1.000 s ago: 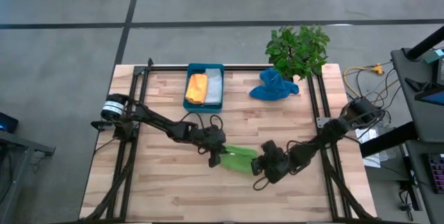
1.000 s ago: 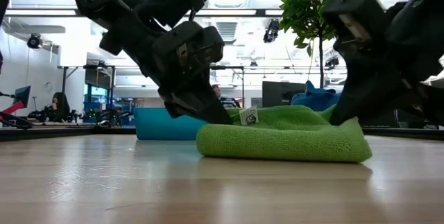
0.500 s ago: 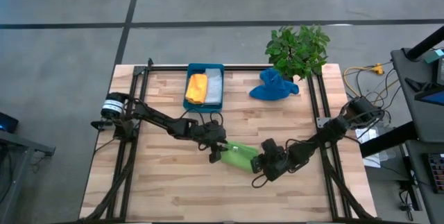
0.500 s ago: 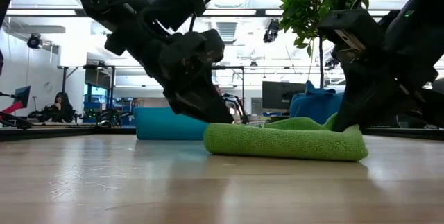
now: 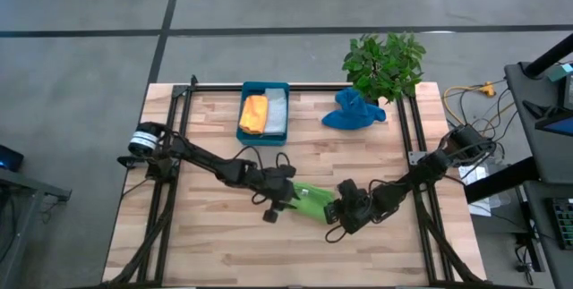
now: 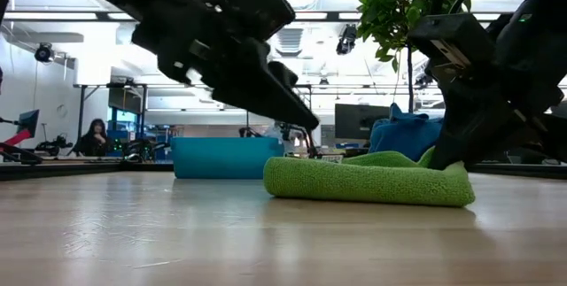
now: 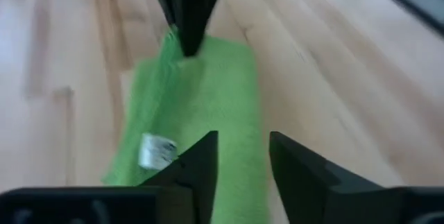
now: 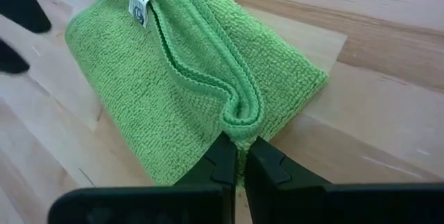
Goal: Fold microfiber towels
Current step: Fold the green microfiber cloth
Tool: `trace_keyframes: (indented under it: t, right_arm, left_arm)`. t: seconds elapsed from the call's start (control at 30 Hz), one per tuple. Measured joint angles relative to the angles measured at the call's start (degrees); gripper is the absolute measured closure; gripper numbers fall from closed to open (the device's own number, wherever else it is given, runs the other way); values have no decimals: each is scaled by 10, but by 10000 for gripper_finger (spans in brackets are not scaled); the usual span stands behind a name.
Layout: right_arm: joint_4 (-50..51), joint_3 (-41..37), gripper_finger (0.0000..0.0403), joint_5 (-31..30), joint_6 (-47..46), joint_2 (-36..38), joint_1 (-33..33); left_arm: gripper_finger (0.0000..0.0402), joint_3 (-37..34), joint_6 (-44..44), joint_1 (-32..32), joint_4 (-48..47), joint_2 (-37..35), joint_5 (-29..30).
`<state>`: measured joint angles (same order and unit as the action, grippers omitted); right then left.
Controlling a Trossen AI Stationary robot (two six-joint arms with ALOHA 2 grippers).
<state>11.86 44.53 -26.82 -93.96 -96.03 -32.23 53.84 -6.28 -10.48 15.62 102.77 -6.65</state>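
My right gripper holds the hem over the lower layer, so it should open now. The green towel would settle folded.
A lime green towel lies folded on the wooden table, a white tag on its top layer. My left gripper hovers open above the towel's left end and touches nothing. My right gripper is shut on the towel's right end. An orange towel and a grey towel lie folded in the teal tray. A blue towel sits crumpled at the far right. My right gripper pinches the bunched, hemmed edges at the towel's right end between its two fingers, several layers together. The fingers slant down from the table's right side. The rest of the towel lies flat on the table.
A potted plant stands at the far right corner beside the blue towel. Black frame rails run along the table's left, right and far edges. Bare wood lies near the front edge. A person sits far back in the room.
My left gripper has opened and let go of the towel's left end, then risen and rolled about its own axis. The towel's left end, held up a second ago, has dropped and lies flat. My right gripper has stayed shut on the right end.
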Motion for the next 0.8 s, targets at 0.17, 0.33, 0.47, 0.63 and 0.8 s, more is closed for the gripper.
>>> trace_keyframes:
  t: [0.17,0.33,0.47,0.63,0.8]
  right_arm:
    - [0,0,394,0,1,0,0]
    - [-1,0,394,3,3,0,0]
    - [-5,1,394,6,1,0,0]
    - [0,2,394,9,5,2,0]
    - [5,2,367,8,4,3,0]
  left_arm:
    - [342,11,-73,8,-1,16,12]
    - [356,38,-91,21,-1,55,11]
    - [337,70,-91,29,-52,85,12]
    - [298,87,-88,31,-83,104,13]
    - [266,84,-61,34,-83,104,15]
